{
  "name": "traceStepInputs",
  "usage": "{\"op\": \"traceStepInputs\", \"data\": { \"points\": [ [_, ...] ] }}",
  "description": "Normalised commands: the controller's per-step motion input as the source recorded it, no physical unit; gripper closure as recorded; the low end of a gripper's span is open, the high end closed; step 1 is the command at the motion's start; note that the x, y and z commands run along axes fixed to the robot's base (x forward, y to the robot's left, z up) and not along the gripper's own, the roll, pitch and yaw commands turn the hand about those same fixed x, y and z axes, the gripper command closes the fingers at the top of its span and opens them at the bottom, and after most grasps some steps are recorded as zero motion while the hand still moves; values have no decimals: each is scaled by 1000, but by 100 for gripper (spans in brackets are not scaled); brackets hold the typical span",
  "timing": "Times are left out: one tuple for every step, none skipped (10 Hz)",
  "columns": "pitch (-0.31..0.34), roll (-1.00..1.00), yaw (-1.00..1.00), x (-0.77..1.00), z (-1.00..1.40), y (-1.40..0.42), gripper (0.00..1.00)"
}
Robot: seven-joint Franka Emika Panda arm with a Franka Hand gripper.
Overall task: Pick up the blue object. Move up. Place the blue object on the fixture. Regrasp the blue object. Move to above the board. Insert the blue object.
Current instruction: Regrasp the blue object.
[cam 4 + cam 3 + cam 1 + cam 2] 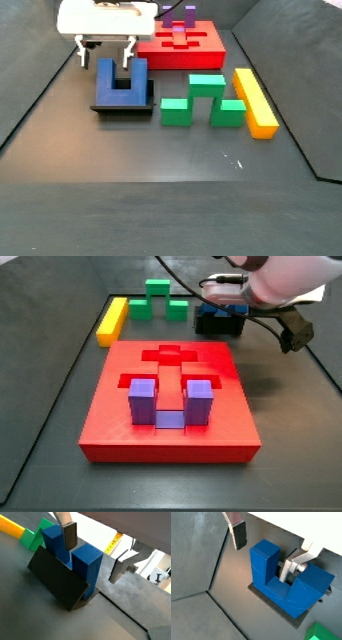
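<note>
My gripper grabs the blue object by its prong (239, 309) beside the notch next, which leaves its base free to enter the red board (167, 396).
The blue object (57, 544) stands prongs-up on the black fixture (57, 584). It shows in both wrist views and both side views (120, 82). My gripper (94, 553) is open. Its fingers straddle one prong: one dark pad (70, 536) hangs over the notch, the other finger (119, 568) is outside the prong, both apart from it. In a wrist view (264, 552) one finger (238, 535) is outside and one is in the notch. The red board (167, 396) lies beside the fixture (218, 326).
A purple U-shaped block (163, 401) sits in the board's recess. Green blocks (203, 100) and a yellow bar (254, 100) lie on the dark floor beside the fixture (120, 106). A yellow strip (112, 543) runs along the white wall.
</note>
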Motion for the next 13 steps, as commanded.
{"op": "traceStepInputs", "data": {
  "points": [
    [20,186,23,237,-194,0,0],
    [34,166,23,231,-160,0,0],
    [100,129,0,177,-29,-6,0],
    [0,-14,0,0,-11,0,0],
    [51,-94,0,-29,-126,0,0],
    [0,-109,17,-111,-166,0,0],
    [0,0,0,0,0,0,100],
    [0,0,0,0,0,0,100],
    [0,0,0,0,0,0,100],
    [0,0,0,0,0,0,100],
    [0,0,0,0,0,0,100],
    [0,0,0,0,0,0,100],
    [0,0,0,0,0,0,100]
  ]
}}
